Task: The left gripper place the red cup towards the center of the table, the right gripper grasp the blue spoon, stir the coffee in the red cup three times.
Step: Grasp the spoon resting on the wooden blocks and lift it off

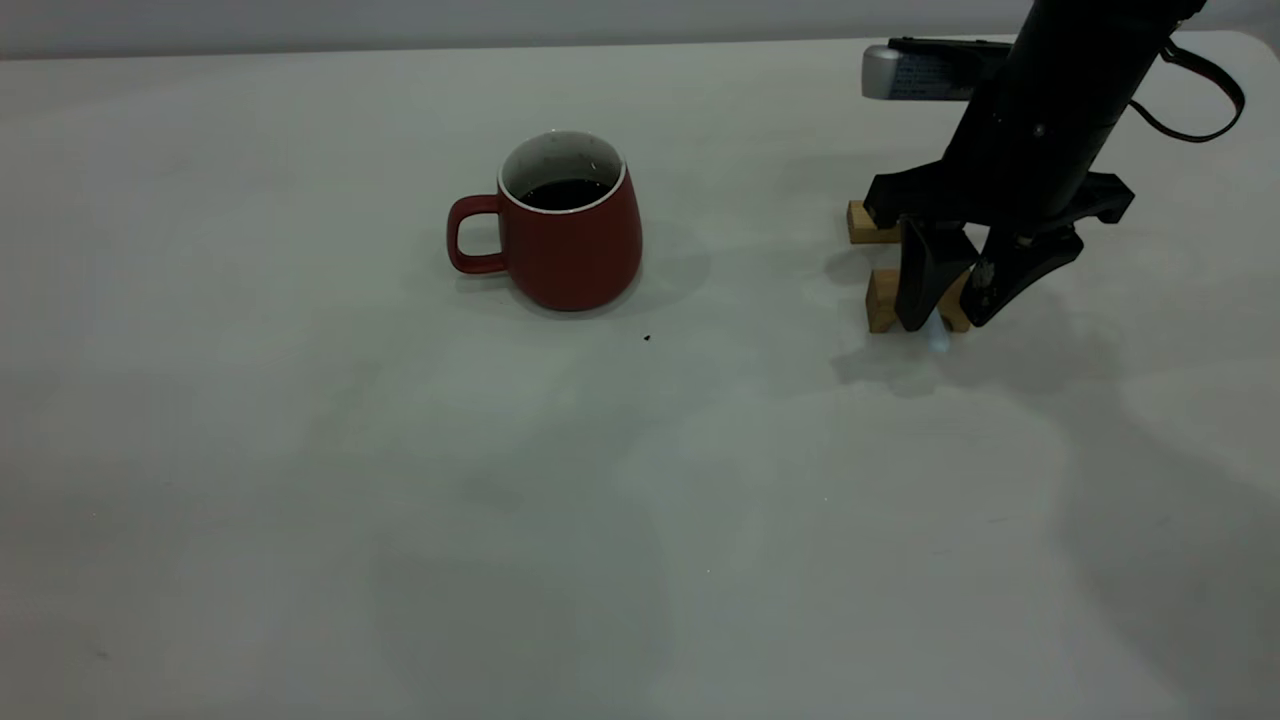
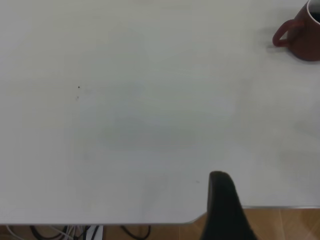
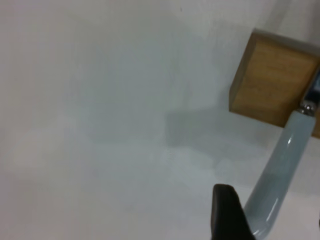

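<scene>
The coffee in the red cup [image 1: 570, 240] needs stirring, so my right gripper should next grab the blue spoon by its pale blue handle [image 1: 938, 334].
The red cup [image 1: 570, 240] stands upright near the middle of the table [image 1: 400, 500], handle toward the left, with dark coffee [image 1: 563, 193] inside. My right gripper [image 1: 945, 315] is down at the table's right side, open, its fingers on either side of the blue spoon [image 1: 938, 338]. The right wrist view shows the spoon's pale blue handle [image 3: 285, 165] beside one black finger [image 3: 227, 215], its metal neck resting on a wooden block [image 3: 272, 82]. My left gripper [image 2: 272, 210] is open and parked over the table edge, out of the exterior view and far from the cup [image 2: 305, 37].
Two tan wooden blocks [image 1: 882, 300] [image 1: 860, 222] sit under and behind the right gripper. A tiny dark speck [image 1: 647, 338] lies in front of the cup. The table's edge [image 2: 150, 222], with floor and cables below, shows in the left wrist view.
</scene>
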`<state>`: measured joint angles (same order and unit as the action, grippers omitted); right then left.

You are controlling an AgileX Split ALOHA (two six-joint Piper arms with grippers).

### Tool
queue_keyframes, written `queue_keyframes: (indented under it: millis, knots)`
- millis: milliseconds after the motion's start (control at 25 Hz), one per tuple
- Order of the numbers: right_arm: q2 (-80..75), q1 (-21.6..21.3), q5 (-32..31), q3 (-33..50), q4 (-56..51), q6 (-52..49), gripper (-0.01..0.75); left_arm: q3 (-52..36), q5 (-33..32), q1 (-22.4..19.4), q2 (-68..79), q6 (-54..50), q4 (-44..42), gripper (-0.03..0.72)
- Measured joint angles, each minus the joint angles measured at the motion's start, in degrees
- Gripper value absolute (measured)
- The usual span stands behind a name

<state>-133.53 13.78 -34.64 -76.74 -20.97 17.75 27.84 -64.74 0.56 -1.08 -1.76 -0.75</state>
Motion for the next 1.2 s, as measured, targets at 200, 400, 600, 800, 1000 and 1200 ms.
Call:
queue_keyframes:
  millis: [200,400,600,800,1000,1200]
  knots:
    - [-2.0,0.0,1.0,0.0,-0.1,-0.1,0.472,0.0,0.0,0.0,0.0,0.0,0.0,0.535]
    - [-2.8,0.0,3.5,0.0,-0.2,-0.2,0.472,0.0,0.0,0.0,0.0,0.0,0.0,0.535]
    - [-3.6,0.0,4.6,-0.1,-0.2,-0.2,0.450,0.0,0.0,0.0,0.0,0.0,0.0,0.535]
    - [-3.6,0.0,4.9,-0.1,-0.2,-0.2,0.308,0.0,0.0,0.0,0.0,0.0,0.0,0.535]
    - [-3.5,0.0,4.0,-0.1,-0.2,-0.6,0.126,0.0,0.0,0.0,0.0,0.0,0.0,0.535]
    - [-0.7,-0.2,0.7,-0.1,0.0,-1.7,0.128,0.0,0.0,0.0,0.0,0.0,0.0,0.535]
